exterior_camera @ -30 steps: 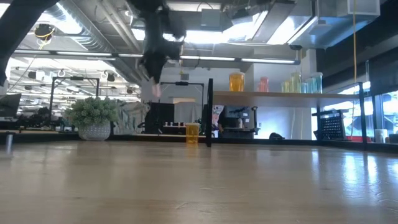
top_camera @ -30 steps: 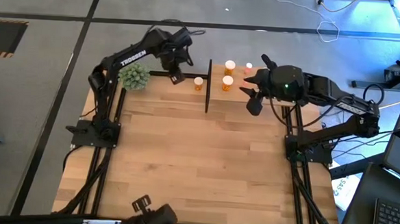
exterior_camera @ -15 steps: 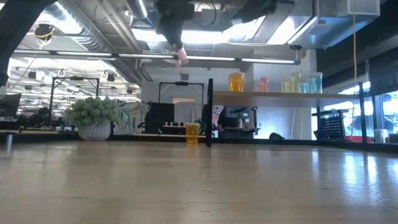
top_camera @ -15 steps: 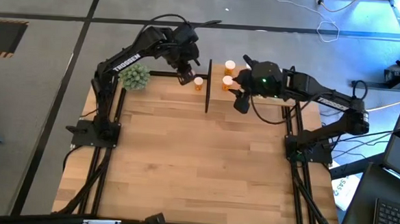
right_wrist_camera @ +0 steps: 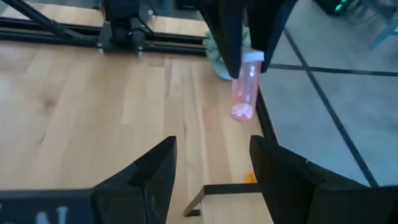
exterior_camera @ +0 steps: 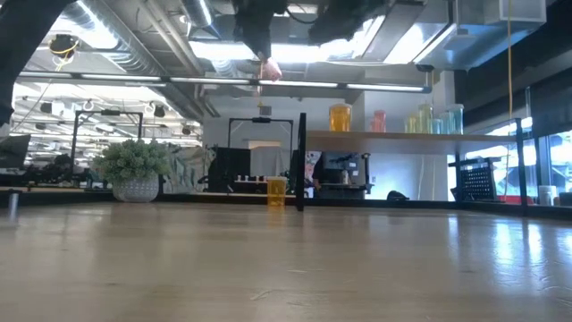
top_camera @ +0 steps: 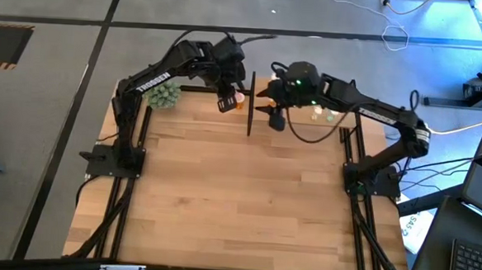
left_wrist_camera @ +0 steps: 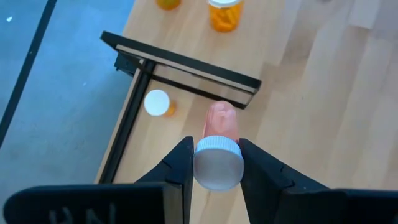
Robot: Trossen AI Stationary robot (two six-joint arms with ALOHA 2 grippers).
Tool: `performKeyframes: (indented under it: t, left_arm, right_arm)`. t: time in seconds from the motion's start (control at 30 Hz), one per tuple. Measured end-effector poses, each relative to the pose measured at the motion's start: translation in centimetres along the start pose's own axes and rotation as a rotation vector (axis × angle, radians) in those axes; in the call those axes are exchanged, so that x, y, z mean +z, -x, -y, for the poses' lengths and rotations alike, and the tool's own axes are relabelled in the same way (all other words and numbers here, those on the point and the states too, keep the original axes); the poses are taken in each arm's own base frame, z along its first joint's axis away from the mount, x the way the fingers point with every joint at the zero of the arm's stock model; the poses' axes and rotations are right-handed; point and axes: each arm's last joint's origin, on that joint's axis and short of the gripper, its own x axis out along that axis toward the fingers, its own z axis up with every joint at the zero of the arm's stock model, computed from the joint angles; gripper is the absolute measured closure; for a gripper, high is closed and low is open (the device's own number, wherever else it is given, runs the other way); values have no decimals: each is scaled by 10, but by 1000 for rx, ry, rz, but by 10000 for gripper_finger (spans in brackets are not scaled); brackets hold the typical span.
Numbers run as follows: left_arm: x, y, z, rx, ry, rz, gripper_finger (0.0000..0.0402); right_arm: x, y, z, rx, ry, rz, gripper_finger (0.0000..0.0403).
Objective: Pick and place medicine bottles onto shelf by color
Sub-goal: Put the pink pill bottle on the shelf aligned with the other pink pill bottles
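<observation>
My right gripper grabs the pink medicine bottle with its white cap (right_wrist_camera: 253, 56) free next, holding it by its body (right_wrist_camera: 244, 93) to shelve it.
A pink medicine bottle (left_wrist_camera: 222, 119) with a white cap hangs high over the table's far edge, and my left gripper (top_camera: 226, 101) is shut on it. The same bottle (right_wrist_camera: 244, 93) shows in the right wrist view, straight ahead of my right gripper (right_wrist_camera: 211, 171), which is open with nothing between its fingers. My right gripper (top_camera: 273, 116) hovers by the shelf's left end post. The shelf (exterior_camera: 393, 136) carries an orange bottle (exterior_camera: 340, 117), a pink one (exterior_camera: 379, 121) and pale yellowish and green ones (exterior_camera: 433, 118). One orange bottle (exterior_camera: 276, 190) stands on the table beside the shelf. My left gripper pinches the pink bottle at its white cap (left_wrist_camera: 217, 163), one finger on each side of it. The fingers (right_wrist_camera: 239, 31) come from above, slanting down. The body hangs below them, bottom end down and a little tilted, clear of the table and the shelf.
A green plant ball (top_camera: 162, 94) in a pot stands at the far left of the table. The shelf's black end frame (left_wrist_camera: 186, 68) lies just below the held bottle, with an orange bottle (left_wrist_camera: 158, 104) on the table beside it. Both arms crowd the far edge; the near tabletop (top_camera: 237, 201) is bare wood.
My left gripper has risen with the pink bottle and gone toward the table's right, up to the shelf's left end. My right gripper has swung from over the shelf toward the table's left and now faces the hanging bottle.
</observation>
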Motion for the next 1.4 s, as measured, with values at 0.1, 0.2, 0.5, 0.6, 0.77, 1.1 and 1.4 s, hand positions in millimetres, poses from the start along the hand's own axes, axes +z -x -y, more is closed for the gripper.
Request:
performKeyframes:
  t: [0.1, 0.2, 0.5, 0.6, 0.77, 1.1, 1.4]
  left_arm:
    - [1, 0, 4, -7, -9, 2, 315]
    - [1, 1, 7, -12, -14, 3, 315]
    - [1, 1, 12, -18, -17, 5, 315]
    - [1, 1, 12, -18, -16, 5, 315]
    - [1, 1, 12, -18, -16, 5, 315]
    - [1, 1, 12, -18, -16, 6, 315]
    - [1, 1, 12, -18, -15, 7, 315]
  right_arm:
    - [-5, -18, 6, 4, 7, -16, 196]
    - [-8, -34, 10, -1, 2, -17, 196]
    - [-10, -62, 15, -11, 10, 26, 196]
    - [-10, -67, 16, -15, 12, 40, 196]
    - [-12, -78, 16, 4, 15, 57, 196]
    - [-9, -82, 18, -10, 24, 105, 198]
    - [-8, -82, 19, -13, 25, 112, 230]
